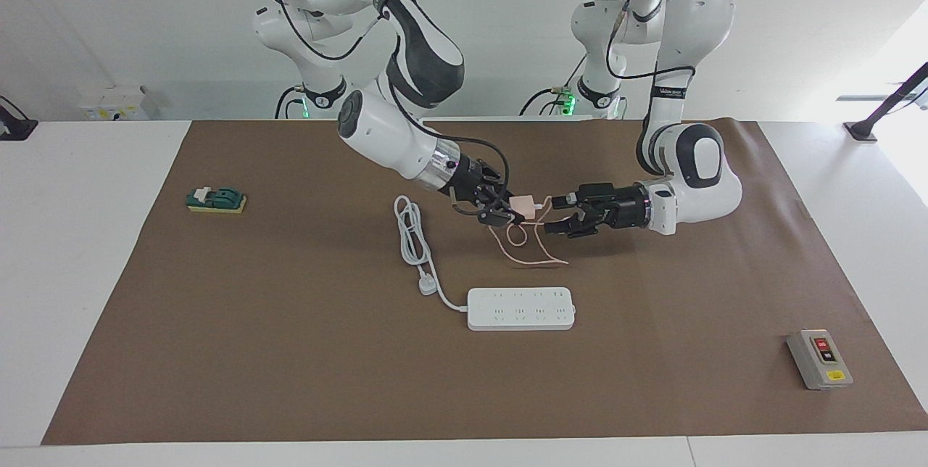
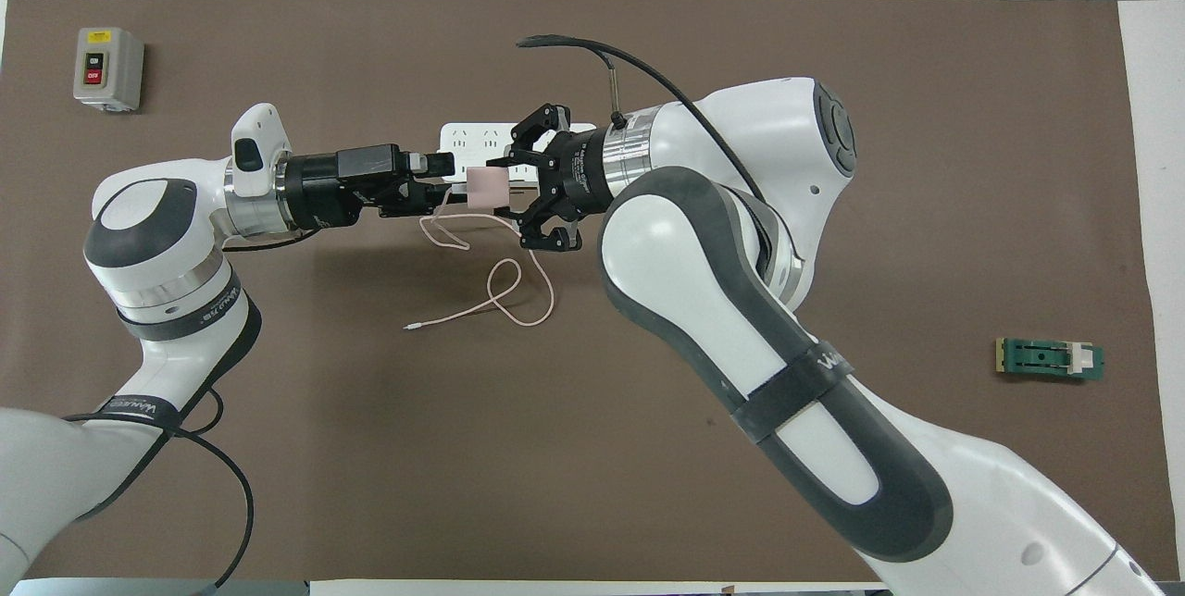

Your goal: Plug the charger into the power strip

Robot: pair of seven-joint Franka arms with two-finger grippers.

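Observation:
I need to grab the charger with my left gripper next, by the uncovered end (image 2: 473, 187) of its body, because my right gripper's fingers already cover one end of the charger.
The pale pink charger (image 1: 523, 204) hangs in the air over the mat, between my two grippers. My right gripper (image 1: 510, 207) is shut on the end of it that faces the right arm. My left gripper (image 1: 557, 213) is open at the charger's cable end, fingers above and below the white connector. The thin pink cable (image 1: 535, 251) droops to the mat. The white power strip (image 1: 520, 308) lies flat on the mat, farther from the robots. In the overhead view the charger (image 2: 488, 188) covers part of the strip (image 2: 467, 135), between the right gripper (image 2: 515, 185) and the left gripper (image 2: 444, 181).
The strip's thick white cord (image 1: 412, 231) and three-pin plug (image 1: 426, 286) lie beside it toward the right arm's end. A grey button box (image 1: 819, 358) sits toward the left arm's end. A green block (image 1: 216, 199) sits toward the right arm's end.

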